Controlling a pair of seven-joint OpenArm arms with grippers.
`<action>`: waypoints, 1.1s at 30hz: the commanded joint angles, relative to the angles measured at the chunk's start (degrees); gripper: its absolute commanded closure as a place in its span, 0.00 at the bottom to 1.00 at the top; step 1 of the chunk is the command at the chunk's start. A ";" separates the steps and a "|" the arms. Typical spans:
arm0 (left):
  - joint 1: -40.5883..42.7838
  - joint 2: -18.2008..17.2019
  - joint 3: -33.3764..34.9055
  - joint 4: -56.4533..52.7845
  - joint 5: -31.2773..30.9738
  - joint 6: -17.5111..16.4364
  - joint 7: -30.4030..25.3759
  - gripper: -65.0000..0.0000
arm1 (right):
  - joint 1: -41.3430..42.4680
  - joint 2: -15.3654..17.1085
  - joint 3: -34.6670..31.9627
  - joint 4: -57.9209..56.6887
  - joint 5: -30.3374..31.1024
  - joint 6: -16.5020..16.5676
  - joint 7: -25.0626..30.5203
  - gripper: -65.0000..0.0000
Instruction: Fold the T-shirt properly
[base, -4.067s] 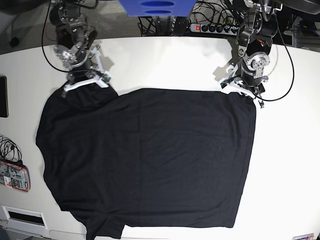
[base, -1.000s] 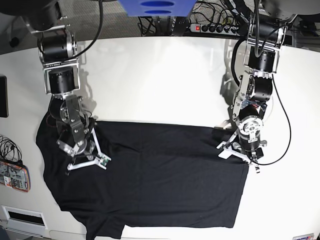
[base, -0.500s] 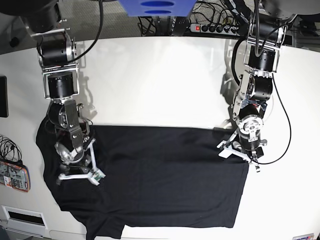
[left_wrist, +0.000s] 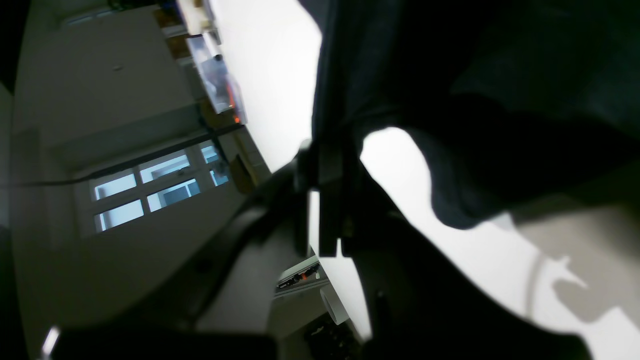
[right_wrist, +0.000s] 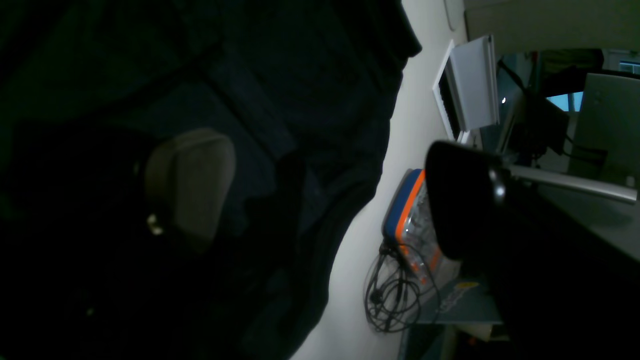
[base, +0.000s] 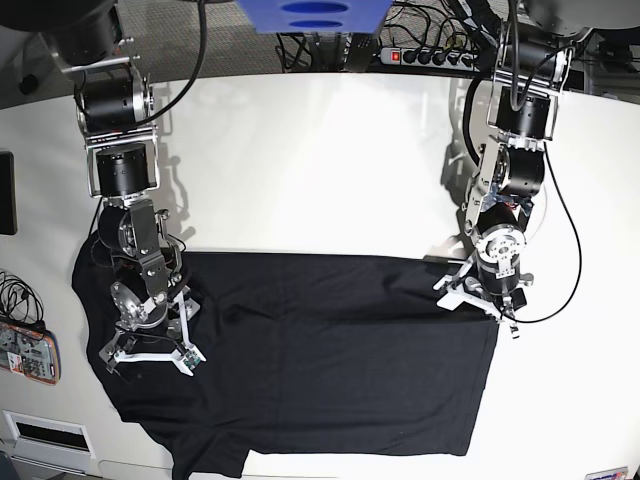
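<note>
The folded flap (base: 395, 289) meets the lower layer's side edge (base: 493, 338) at the robot's closed left fingers, so the left gripper will let go of the black T-shirt.
The black T-shirt (base: 330, 360) lies on the white table (base: 320, 160), its far part folded forward, leaving a straight far edge. My left gripper (base: 477, 308) stands at the shirt's right far corner. In the left wrist view it (left_wrist: 327, 165) is shut on a hanging edge of the T-shirt (left_wrist: 500, 75). My right gripper (base: 148, 358) hangs over the shirt's left part. In the right wrist view it (right_wrist: 320, 170) has its jaws wide apart, one grey pad (right_wrist: 187, 185) against the dark T-shirt (right_wrist: 300, 75).
A power strip (base: 425, 57) and a blue object (base: 310, 15) sit at the table's far edge. An orange-and-blue box (base: 28, 355), cables (base: 12, 295) and a black slab (base: 6, 192) lie at the left edge. The box also shows in the right wrist view (right_wrist: 407, 225).
Both grippers have pulled the shirt's far edge from the back toward the front, folding it over. In the last second the right gripper moved further forward and left; the left one barely moved.
</note>
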 joint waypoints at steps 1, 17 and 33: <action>-1.21 -0.47 -0.21 1.06 0.73 1.11 0.19 1.00 | 1.82 0.57 0.24 1.17 -0.33 -1.01 0.69 0.08; -1.56 -0.20 -0.56 1.06 0.91 6.29 0.71 0.69 | -1.96 0.57 0.24 15.68 -0.16 -0.74 0.60 0.08; -1.56 12.02 -17.18 10.64 -24.85 6.38 -2.10 0.00 | -6.80 0.65 10.26 16.82 31.75 -0.65 0.52 0.08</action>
